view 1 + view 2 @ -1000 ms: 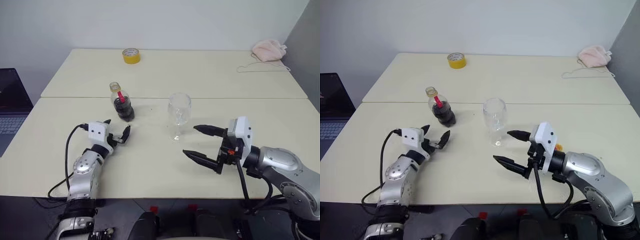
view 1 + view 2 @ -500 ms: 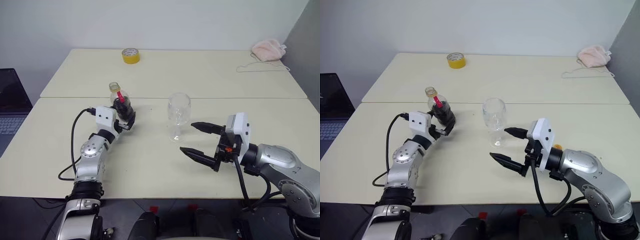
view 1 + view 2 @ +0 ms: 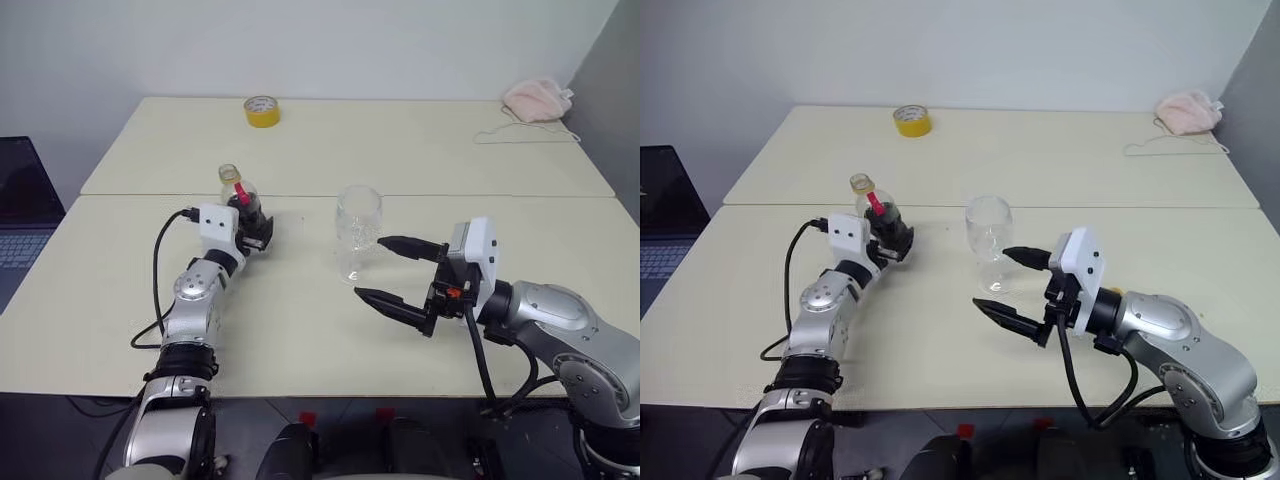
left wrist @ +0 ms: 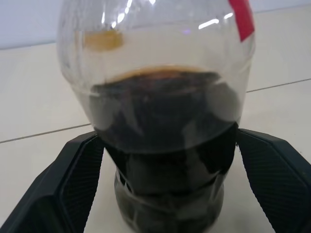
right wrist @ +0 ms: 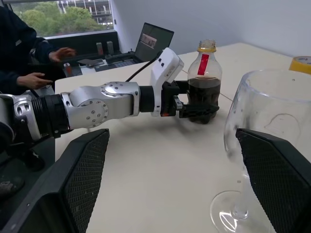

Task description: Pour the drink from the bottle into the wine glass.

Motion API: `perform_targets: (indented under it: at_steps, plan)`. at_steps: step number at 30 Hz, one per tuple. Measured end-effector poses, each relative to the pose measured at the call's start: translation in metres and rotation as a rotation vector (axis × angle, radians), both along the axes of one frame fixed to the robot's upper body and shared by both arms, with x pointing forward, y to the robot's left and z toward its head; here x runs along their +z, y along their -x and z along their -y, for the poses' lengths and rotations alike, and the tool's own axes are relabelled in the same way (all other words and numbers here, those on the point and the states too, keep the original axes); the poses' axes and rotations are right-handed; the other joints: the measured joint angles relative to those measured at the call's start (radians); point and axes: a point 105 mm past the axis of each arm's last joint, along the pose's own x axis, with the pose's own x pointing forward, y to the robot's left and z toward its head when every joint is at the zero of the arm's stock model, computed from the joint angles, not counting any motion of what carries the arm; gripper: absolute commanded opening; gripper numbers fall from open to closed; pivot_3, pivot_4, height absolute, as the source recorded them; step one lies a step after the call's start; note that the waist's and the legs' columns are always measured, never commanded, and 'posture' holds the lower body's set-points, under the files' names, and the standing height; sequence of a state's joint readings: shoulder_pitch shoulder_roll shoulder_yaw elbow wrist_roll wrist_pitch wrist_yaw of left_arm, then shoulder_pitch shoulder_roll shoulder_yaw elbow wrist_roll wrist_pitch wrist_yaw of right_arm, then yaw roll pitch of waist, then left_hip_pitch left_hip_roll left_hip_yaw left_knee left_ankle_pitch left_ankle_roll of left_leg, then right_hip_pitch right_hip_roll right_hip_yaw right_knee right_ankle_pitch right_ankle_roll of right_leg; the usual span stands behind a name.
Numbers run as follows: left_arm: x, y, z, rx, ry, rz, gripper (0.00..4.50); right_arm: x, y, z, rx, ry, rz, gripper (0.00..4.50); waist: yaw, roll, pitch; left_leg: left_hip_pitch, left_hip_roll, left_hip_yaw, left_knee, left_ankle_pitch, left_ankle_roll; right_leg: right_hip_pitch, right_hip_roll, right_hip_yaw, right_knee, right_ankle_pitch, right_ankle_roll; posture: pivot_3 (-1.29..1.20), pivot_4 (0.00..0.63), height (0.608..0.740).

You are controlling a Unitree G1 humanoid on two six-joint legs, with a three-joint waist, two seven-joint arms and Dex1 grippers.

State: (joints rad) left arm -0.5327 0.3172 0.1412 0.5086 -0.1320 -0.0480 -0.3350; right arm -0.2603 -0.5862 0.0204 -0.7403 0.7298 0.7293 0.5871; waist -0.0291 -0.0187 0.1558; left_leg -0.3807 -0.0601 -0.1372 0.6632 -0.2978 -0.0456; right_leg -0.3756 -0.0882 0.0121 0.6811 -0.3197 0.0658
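My fingers are beside the bottle [image 3: 240, 198], at its dark lower body [image 3: 247, 208], so my left gripper should close now and would hold the bottle.
The bottle [image 3: 240, 198] stands upright on the near table, left of centre, with a yellow ring around its open neck, a red label strip and the dark drink [image 4: 165, 116] filling its lower half. My left gripper [image 3: 256, 229] is open and level. One finger [image 4: 63, 189] stands on each side of the bottle's lower body. The empty wine glass [image 3: 358, 226] stands upright to the right of the bottle. My right gripper [image 3: 368, 267] is open just right of and nearer than the glass, pointing left at its stem, with nothing between its fingers [image 5: 77, 179].
A yellow tape roll [image 3: 262, 111] lies on the far table, with a pink cloth [image 3: 538, 99] and a thin cord [image 3: 510, 138] at the far right. A laptop [image 3: 20, 200] sits beyond the table's left edge. A person's hands [image 5: 29, 80] rest at a desk behind.
My left gripper has moved forward and up from the table's near part to the bottle, and its fingers now stand around it. The right gripper has hardly moved.
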Motion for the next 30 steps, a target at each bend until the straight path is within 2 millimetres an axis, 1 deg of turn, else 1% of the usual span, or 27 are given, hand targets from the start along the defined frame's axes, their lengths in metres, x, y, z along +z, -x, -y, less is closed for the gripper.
perform_targets:
  at_steps: [8,9,10,11,16,20,23,26,28,30]
  plan:
    - [0.000,-0.004,0.005,-0.004,0.015,-0.022,4.50,0.001,0.000,0.000,-0.002,-0.003,0.001,4.46,0.000,0.000,0.000,0.000,0.000,0.000,0.000,0.000,0.000,0.000,0.000,0.000,0.000,0.000,0.000,0.00,0.150,0.740]
    - [0.001,-0.005,0.005,-0.002,0.016,-0.022,4.12,0.001,0.000,0.000,-0.002,-0.003,0.002,4.50,0.000,0.000,0.000,0.000,0.000,0.000,0.000,0.000,0.000,0.000,0.000,0.000,0.000,0.000,0.000,0.00,0.150,0.740]
    - [0.002,-0.005,0.005,0.001,0.017,-0.020,3.96,0.001,0.000,0.000,-0.003,-0.004,0.002,4.50,0.000,0.000,0.000,0.000,0.000,0.000,0.000,0.000,0.000,0.000,0.000,0.000,0.000,0.000,0.000,0.00,0.150,0.740]
    - [0.003,-0.006,0.005,0.003,0.017,-0.018,3.69,0.002,-0.001,0.000,-0.004,-0.004,0.003,4.50,0.000,0.000,0.000,0.000,0.000,0.000,0.000,0.000,0.000,0.000,0.000,0.000,0.000,0.000,0.000,0.00,0.150,0.740]
    - [0.003,-0.006,0.004,0.014,0.026,-0.020,2.15,0.006,-0.002,-0.001,-0.012,-0.007,0.020,4.50,0.000,0.000,0.000,0.000,0.000,0.000,0.000,0.000,0.000,0.000,0.000,0.000,0.000,0.000,0.000,0.00,0.150,0.740]
    - [0.002,-0.007,0.003,0.018,0.040,-0.033,1.41,0.007,-0.003,-0.001,-0.013,-0.011,0.023,4.50,0.000,0.000,0.000,0.000,0.000,0.000,0.000,0.000,0.000,0.000,0.000,0.000,0.000,0.000,0.000,0.00,0.150,0.740]
    - [0.003,-0.007,0.003,0.018,0.052,-0.042,1.13,0.007,-0.003,-0.001,-0.013,-0.013,0.024,4.50,0.000,0.000,0.000,0.000,0.000,0.000,0.000,0.000,0.000,0.000,0.000,0.000,0.000,0.000,0.000,0.00,0.150,0.740]
    - [0.005,-0.006,0.004,0.010,0.056,-0.049,1.03,0.007,-0.003,-0.001,-0.014,-0.015,0.024,4.50,0.000,0.000,0.000,-0.001,0.000,0.000,0.000,0.000,0.000,-0.001,0.000,0.000,0.000,0.000,0.000,0.00,0.150,0.740]
    - [0.014,-0.005,0.011,-0.015,0.042,-0.036,1.03,0.008,-0.003,-0.001,-0.019,-0.019,0.025,4.50,0.000,-0.001,0.001,-0.002,0.000,0.000,0.000,0.000,0.000,-0.002,0.000,0.000,0.000,0.000,0.000,0.00,0.150,0.740]
    - [0.028,-0.004,0.020,-0.062,0.008,-0.006,1.03,0.009,-0.004,-0.001,-0.028,-0.023,0.029,4.50,0.000,-0.001,0.001,-0.002,0.000,0.000,0.001,0.000,0.000,-0.002,0.000,0.000,0.001,0.000,0.000,0.00,0.150,0.740]
